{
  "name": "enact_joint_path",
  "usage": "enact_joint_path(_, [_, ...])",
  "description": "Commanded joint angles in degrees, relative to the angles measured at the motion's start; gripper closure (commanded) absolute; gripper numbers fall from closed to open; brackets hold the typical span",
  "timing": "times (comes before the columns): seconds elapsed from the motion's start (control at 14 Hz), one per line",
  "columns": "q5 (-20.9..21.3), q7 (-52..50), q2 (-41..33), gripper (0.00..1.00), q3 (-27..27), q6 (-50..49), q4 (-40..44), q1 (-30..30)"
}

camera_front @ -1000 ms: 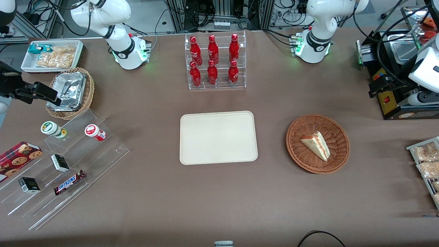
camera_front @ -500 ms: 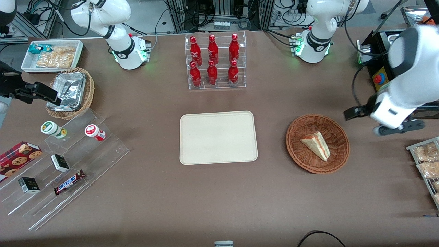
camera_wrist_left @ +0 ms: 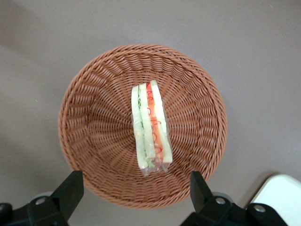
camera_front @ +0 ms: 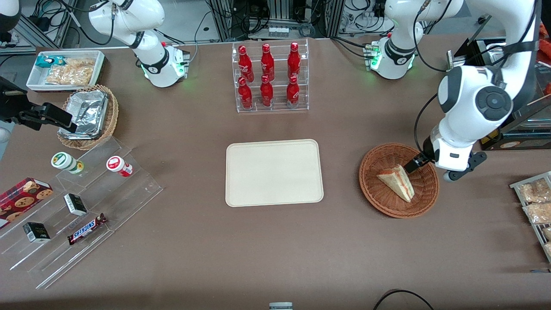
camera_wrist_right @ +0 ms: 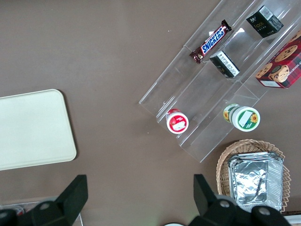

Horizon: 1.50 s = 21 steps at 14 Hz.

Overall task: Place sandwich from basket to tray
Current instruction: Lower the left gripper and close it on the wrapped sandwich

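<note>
My left gripper should next grab the sandwich by its crinkled wrapper end (camera_front: 385, 173), to move the sandwich from the basket onto the tray (camera_front: 273, 172).
The sandwich (camera_front: 397, 181), a clear-wrapped wedge with red and green filling, lies in the round reddish-brown basket (camera_front: 373, 199). My left gripper (camera_front: 419, 165) hangs above the basket's rim, on the side away from the tray, one dark finger showing over the weave. In the left wrist view the sandwich (camera_wrist_left: 150, 127) rests in the middle of the basket (camera_wrist_left: 94, 117), and the gripper (camera_wrist_left: 134, 190) is open, its black fingers (camera_wrist_left: 70, 188) spread wide over the rim with nothing between them. The cream tray (camera_front: 273, 172) lies flat beside the basket, toward the parked arm; its corner (camera_wrist_left: 282, 197) shows.
A clear rack of red bottles (camera_front: 269, 77) stands farther from the camera than the tray. Packets on a rack (camera_front: 533, 202) and a black machine (camera_front: 495, 129) sit at the working arm's end. A stepped acrylic shelf (camera_front: 86, 206) and foil-lined basket (camera_front: 88, 114) lie at the parked arm's end.
The left arm has swung in from the working arm's end of the table, and its gripper now hangs over the basket. The sandwich, basket and tray have not moved.
</note>
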Motion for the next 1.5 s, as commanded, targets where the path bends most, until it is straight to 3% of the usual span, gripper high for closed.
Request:
enact_joint_path(0.0, [0.91, -7.62, 0.44, 0.0, -0.31, 6.55, -4.08, -0.03])
enact_joint_path(0.93, [0.91, -10.62, 10.82, 0.01, -1.8, 16.77, -5.23, -0.03])
enact_joint_path(1.0, [0.82, -10.62, 11.34, 0.1, -1.8, 16.77, -5.14, -0.03])
enact_joint_path(1.07, [0.82, -10.62, 11.7, 0.28, -1.8, 16.85, -5.06, 0.05])
enact_joint_path(1.21, [0.9, -10.19, 11.88, 0.76, -1.72, 16.77, -4.97, 0.14])
enact_joint_path(1.29, [0.91, -9.83, 11.79, 0.86, -1.63, 16.59, -4.88, 0.14])
enact_joint_path(1.43, [0.99, -9.83, 10.22, 0.91, -1.54, 15.37, -3.83, 0.32])
